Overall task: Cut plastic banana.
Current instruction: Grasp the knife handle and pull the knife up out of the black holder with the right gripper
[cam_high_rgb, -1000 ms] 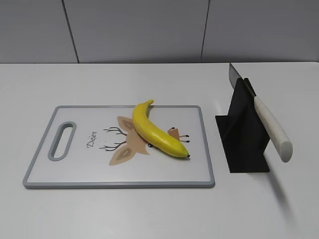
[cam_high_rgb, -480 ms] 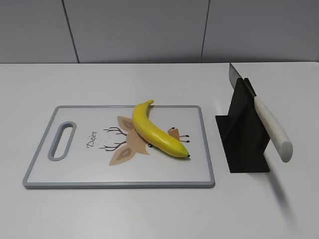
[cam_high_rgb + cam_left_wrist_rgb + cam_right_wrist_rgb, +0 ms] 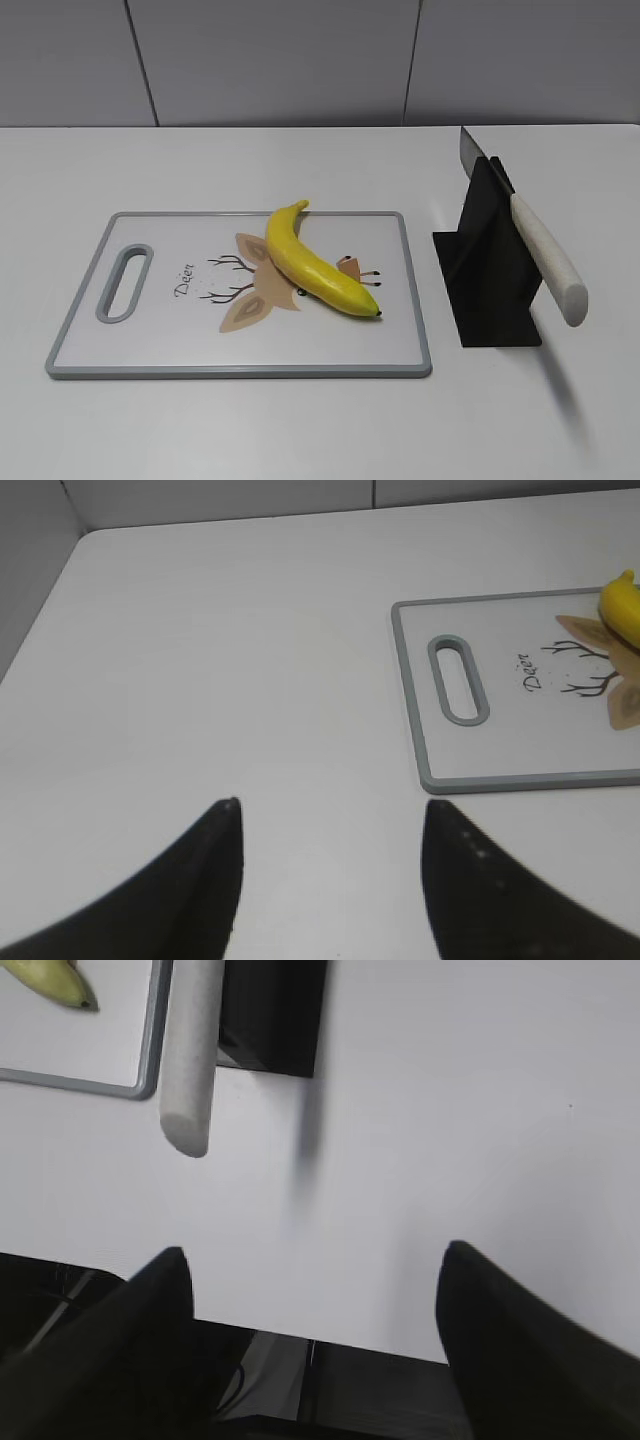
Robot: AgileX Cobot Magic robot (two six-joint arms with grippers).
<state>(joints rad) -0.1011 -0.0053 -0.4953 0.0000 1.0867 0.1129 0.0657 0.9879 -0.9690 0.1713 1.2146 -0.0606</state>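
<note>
The knife's metal blade (image 3: 471, 152) is bare above the black stand, so my right gripper next needs to grab the knife by its white handle (image 3: 546, 257).
The yellow plastic banana (image 3: 313, 264) lies on the white cutting board (image 3: 150, 340) with a grey rim, dark tip toward the front right. A knife with a white handle (image 3: 546, 257) rests slanted in a black stand (image 3: 490, 275) right of the board. Neither gripper shows in the exterior view. In the left wrist view my left gripper (image 3: 330, 805) is open and empty over bare table left of the board (image 3: 520, 750); the banana's stem end (image 3: 622, 608) shows at the right edge. My right gripper (image 3: 315, 1252) is open and empty near the table's front edge, before the knife handle (image 3: 190, 1070) and stand (image 3: 272, 1015).
The white table runs to a grey panelled wall at the back. The board has a handle slot (image 3: 125, 283) at its left end and a deer drawing. The table's front edge and dark frame below it (image 3: 330, 1390) show in the right wrist view.
</note>
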